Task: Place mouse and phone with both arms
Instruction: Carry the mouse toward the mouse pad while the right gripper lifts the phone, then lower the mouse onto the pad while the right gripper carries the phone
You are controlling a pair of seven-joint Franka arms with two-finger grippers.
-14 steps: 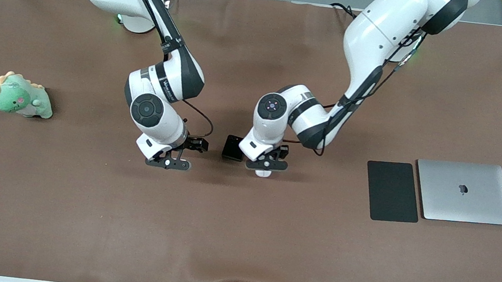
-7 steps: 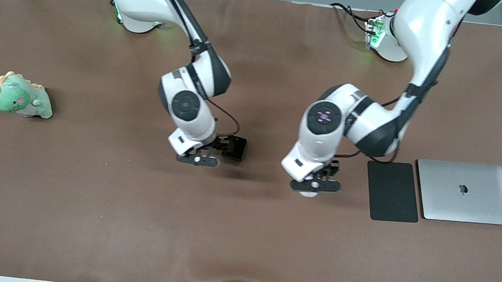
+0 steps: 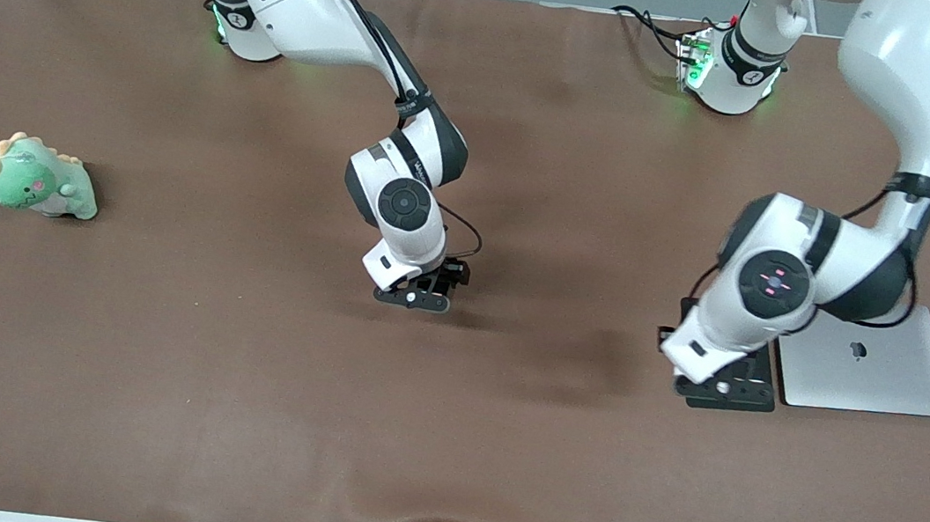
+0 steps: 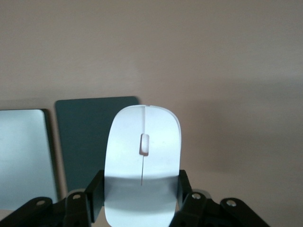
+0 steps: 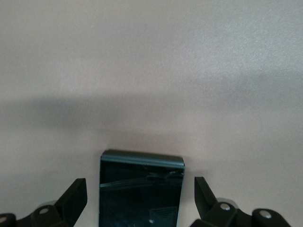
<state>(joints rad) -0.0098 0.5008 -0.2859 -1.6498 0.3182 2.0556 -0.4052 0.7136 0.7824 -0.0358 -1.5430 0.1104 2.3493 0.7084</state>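
Observation:
I need to grab the black phone by its long side edges with my right gripper next, so I can place the phone (image 5: pixel 141 194) with both arms at work.
My left gripper (image 4: pixel 140 189) is shut on the white mouse (image 4: pixel 142 156), its fingers pressed against both sides of the rear half. In the front view the left gripper (image 3: pixel 725 386) hangs over the dark grey mouse pad (image 3: pixel 761 366), and the hand hides the mouse. The black phone (image 5: pixel 141 194) lies flat on the table between the fingers of my right gripper (image 5: pixel 140 189), which is open with a gap on each side. From the front, the right gripper (image 3: pixel 416 295) is low at the middle of the table and covers the phone.
A closed silver laptop (image 3: pixel 868 373) lies beside the mouse pad (image 4: pixel 85 142) toward the left arm's end. A green plush dinosaur (image 3: pixel 39 178) sits at the right arm's end. A brown mat (image 3: pixel 443 436) covers the table.
The left arm carried the mouse from the table's middle to over the mouse pad. The right arm moved sideways to the phone and now straddles it.

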